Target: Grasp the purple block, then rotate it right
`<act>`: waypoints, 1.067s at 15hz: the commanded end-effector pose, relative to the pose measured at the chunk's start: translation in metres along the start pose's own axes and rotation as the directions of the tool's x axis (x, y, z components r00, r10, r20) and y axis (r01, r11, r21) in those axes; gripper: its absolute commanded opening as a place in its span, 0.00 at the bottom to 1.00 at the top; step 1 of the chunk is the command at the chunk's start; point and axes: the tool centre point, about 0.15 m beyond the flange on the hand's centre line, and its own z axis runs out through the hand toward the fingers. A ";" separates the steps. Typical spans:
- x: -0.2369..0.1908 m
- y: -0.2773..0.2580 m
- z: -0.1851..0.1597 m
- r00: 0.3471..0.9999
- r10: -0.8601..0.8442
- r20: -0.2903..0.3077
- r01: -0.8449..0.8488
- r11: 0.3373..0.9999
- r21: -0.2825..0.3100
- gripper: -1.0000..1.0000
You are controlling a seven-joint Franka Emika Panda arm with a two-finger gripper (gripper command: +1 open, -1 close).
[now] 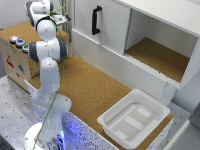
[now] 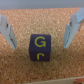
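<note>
I need to grab the purple block next with my gripper, by its opposite sides on either side of the lettered top (image 2: 41, 48). Then I need to rotate the block with my gripper.
In the wrist view the purple block (image 2: 41, 48) lies on a cork surface, with yellow letters on its top face. My gripper (image 2: 41, 31) is open. Its two light blue fingers (image 2: 7, 32) stand apart on either side of the block and just above it, not touching it. In the exterior view the gripper (image 1: 61, 19) is at the far back on the exterior view's left, behind the arm's own links. The block is hidden there.
A wooden box (image 1: 15, 55) with coloured buttons (image 1: 18, 41) stands at the exterior view's left. A white cabinet with a black handle (image 1: 96, 20) and an open compartment (image 1: 160, 55) fills the back. A white tray (image 1: 134, 117) sits on the cork tabletop (image 1: 95, 90).
</note>
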 end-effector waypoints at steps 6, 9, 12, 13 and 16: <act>-0.013 -0.003 0.015 1.000 -0.012 0.019 0.013 0.999 -0.033 0.00; -0.012 -0.004 0.012 0.999 -0.023 0.033 0.025 0.998 -0.058 0.00; -0.012 -0.002 0.010 0.999 -0.005 0.048 0.008 0.997 -0.080 0.00; -0.010 -0.001 0.008 0.999 0.002 0.044 0.001 0.996 -0.087 0.00; -0.006 0.003 -0.006 0.999 0.031 0.018 -0.029 0.995 -0.099 0.00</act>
